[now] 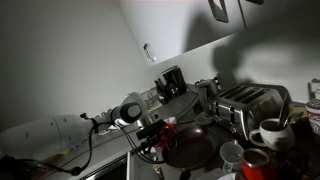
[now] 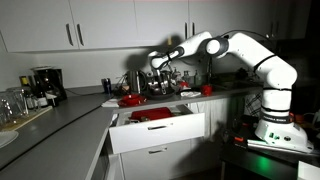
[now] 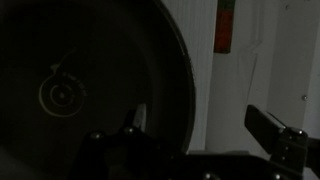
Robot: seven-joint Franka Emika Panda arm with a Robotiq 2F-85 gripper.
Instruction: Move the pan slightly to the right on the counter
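The pan's rim is between my fingers, but my gripper is above the rim in an exterior view. My gripper should go lower first and then close on the rim.
The pan is round, dark and glossy, and lies on the counter in front of the toaster. In the wrist view the pan fills the left half, with its rim curving down the middle. My gripper is open and straddles that rim: one finger is inside the pan and the other is outside over the open drawer. The fingers are apart from the rim. In both exterior views the gripper hangs low over the pan's edge. The pan itself is hard to make out under the hand in the wide exterior view.
A toaster stands right behind the pan. White mugs and a red cup are close beside it. A coffee machine is at the wall. A red bowl sits on the counter above an open drawer.
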